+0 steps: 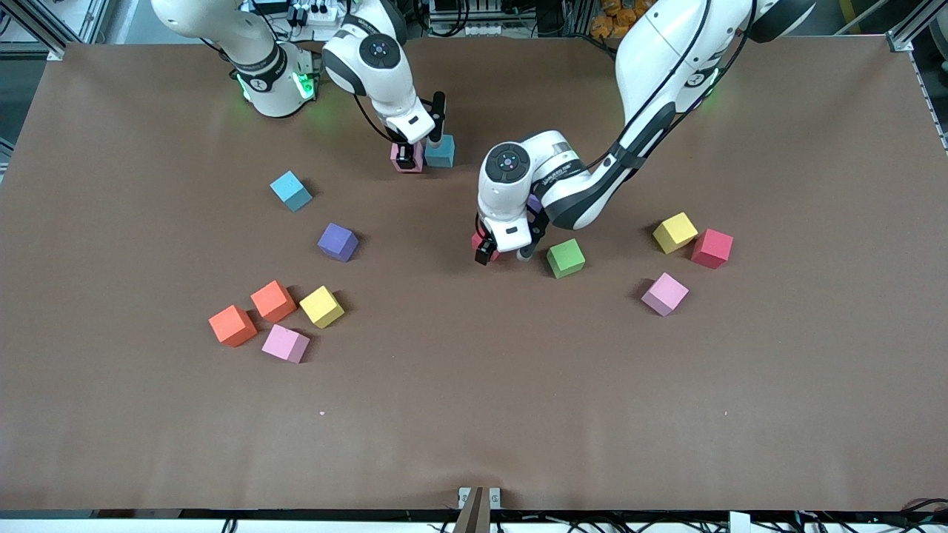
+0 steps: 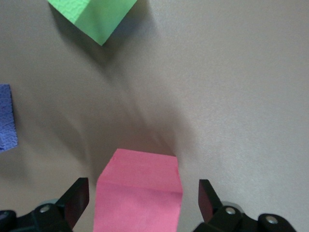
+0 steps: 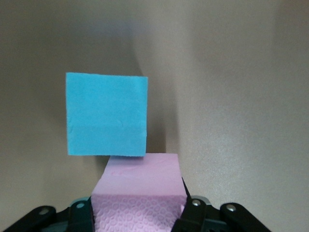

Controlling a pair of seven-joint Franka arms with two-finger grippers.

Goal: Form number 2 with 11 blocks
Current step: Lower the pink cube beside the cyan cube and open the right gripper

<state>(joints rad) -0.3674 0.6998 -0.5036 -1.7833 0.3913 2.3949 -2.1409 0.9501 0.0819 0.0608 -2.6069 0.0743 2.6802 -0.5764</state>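
My fingers are on either side of the red block [image 1: 479,241], so it is time to close my left gripper now. Closing now would catch the block.
My right gripper [image 1: 406,154] is shut on a pink block [image 1: 409,158], low at the table, right beside a blue block [image 1: 441,151]. In the right wrist view the pink block [image 3: 140,183] fills the gripper [image 3: 137,209] and meets the blue block [image 3: 106,113]. My left gripper [image 1: 504,254] is open, low around a red block [image 1: 479,241] that sits between the fingers with gaps on both sides. The left wrist view shows that red block [image 2: 140,193] inside the gripper [image 2: 142,199]. No digit is formed.
Loose blocks lie around. Toward the right arm's end are blue [image 1: 290,190], purple [image 1: 338,241], two orange [image 1: 273,300], yellow [image 1: 321,306] and pink [image 1: 285,343]. Green [image 1: 566,257] lies beside my left gripper. Yellow [image 1: 675,232], red [image 1: 712,247] and pink [image 1: 664,293] lie toward the left arm's end.
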